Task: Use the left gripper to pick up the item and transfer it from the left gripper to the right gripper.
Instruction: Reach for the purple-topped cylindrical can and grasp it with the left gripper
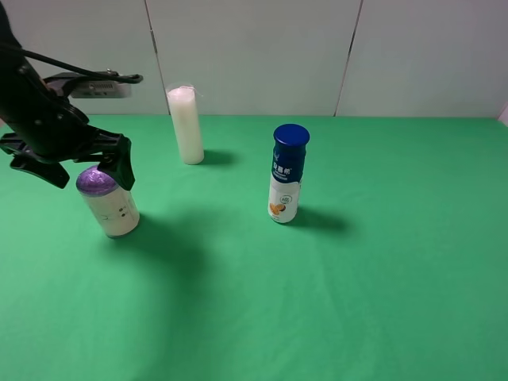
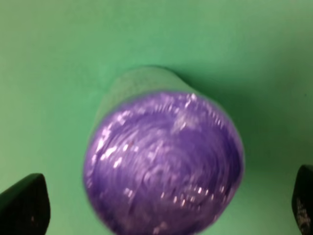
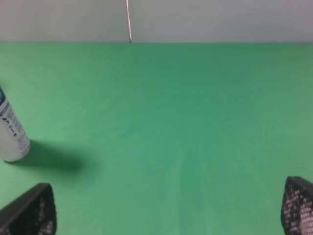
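Note:
My left gripper needs to go lower before it closes on the container. Its fingers are on either side of only the purple lid, above the white body (image 1: pixel 113 212).
A white container with a shiny purple lid (image 1: pixel 109 203) stands on the green table at the left. My left gripper (image 1: pixel 91 171) hovers right over its lid, jaws open, one finger on each side of the top and not closed on it. In the left wrist view the purple lid (image 2: pixel 164 166) fills the middle, with the dark fingertips (image 2: pixel 24 203) wide apart at the frame's edges. My right gripper (image 3: pixel 164 215) is open and empty over bare green cloth; it is out of the exterior view.
A white bottle with a blue cap (image 1: pixel 286 175) stands mid-table and also shows in the right wrist view (image 3: pixel 11 132). A tall white cylinder (image 1: pixel 186 123) stands at the back left near the wall. The green cloth (image 1: pixel 381 302) covers the table.

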